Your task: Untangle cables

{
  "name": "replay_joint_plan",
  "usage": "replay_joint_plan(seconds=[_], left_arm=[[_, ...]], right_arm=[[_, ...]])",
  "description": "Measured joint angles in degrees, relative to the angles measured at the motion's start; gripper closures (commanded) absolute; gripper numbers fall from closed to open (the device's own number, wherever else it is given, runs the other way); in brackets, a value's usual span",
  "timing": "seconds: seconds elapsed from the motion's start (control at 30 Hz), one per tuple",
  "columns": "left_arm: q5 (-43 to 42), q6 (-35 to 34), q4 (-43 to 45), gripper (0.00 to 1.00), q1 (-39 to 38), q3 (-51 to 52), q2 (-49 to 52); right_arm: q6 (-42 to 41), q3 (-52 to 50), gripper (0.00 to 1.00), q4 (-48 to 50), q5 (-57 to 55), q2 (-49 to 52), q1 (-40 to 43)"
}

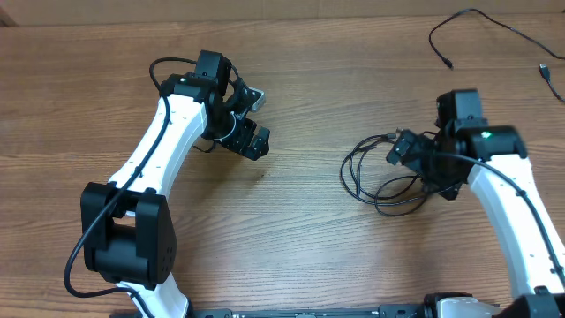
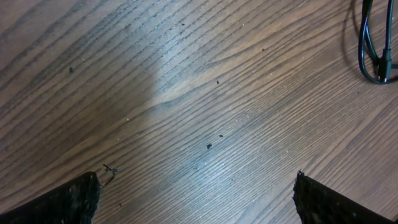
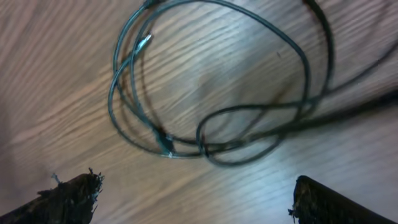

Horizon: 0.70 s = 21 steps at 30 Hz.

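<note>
I should next grab the small loop on the near side of the bundle with my right gripper to pull the black cables apart. The ends stay free.
A bundle of thin black cables [image 1: 378, 177] lies looped on the wooden table at the right of centre. My right gripper [image 1: 403, 148] hovers at the bundle's upper right edge. In the right wrist view the loops [image 3: 211, 93] lie ahead of the fingers, and the gripper [image 3: 196, 180] is open with only bare wood between its fingers. My left gripper [image 1: 258, 119] is off to the left, well apart from the bundle. In its wrist view it [image 2: 196, 180] is open and empty over wood, with one end of the cable loops [image 2: 373, 56] at the top right.
A separate thin black cable [image 1: 468, 22] runs along the table's far right corner, with a small plug [image 1: 544, 71] near the right edge. The wooden table [image 1: 300, 238] stretches between the two arms.
</note>
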<state>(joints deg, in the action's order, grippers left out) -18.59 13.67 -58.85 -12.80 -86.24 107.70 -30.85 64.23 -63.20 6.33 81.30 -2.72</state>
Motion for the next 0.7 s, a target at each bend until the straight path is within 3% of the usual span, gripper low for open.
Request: replay_joint_plan(seconds=[0.17,0.47,0.7], left_arm=[[0.0,0.0,0.0,0.00,0.0,0.0,0.0],[0.0,0.0,0.0,0.01,0.0,0.0,0.0],[0.0,0.0,0.0,0.00,0.0,0.0,0.0]], right_arm=[[-1.3,-9.6,0.04,8.6,-0.7,0.1,0.0],[-1.9,-13.5,0.37,13.7,-0.5,0.1,0.0],[-2.1,-13.5,0.39,14.3,-0.8,0.1,0.0]])
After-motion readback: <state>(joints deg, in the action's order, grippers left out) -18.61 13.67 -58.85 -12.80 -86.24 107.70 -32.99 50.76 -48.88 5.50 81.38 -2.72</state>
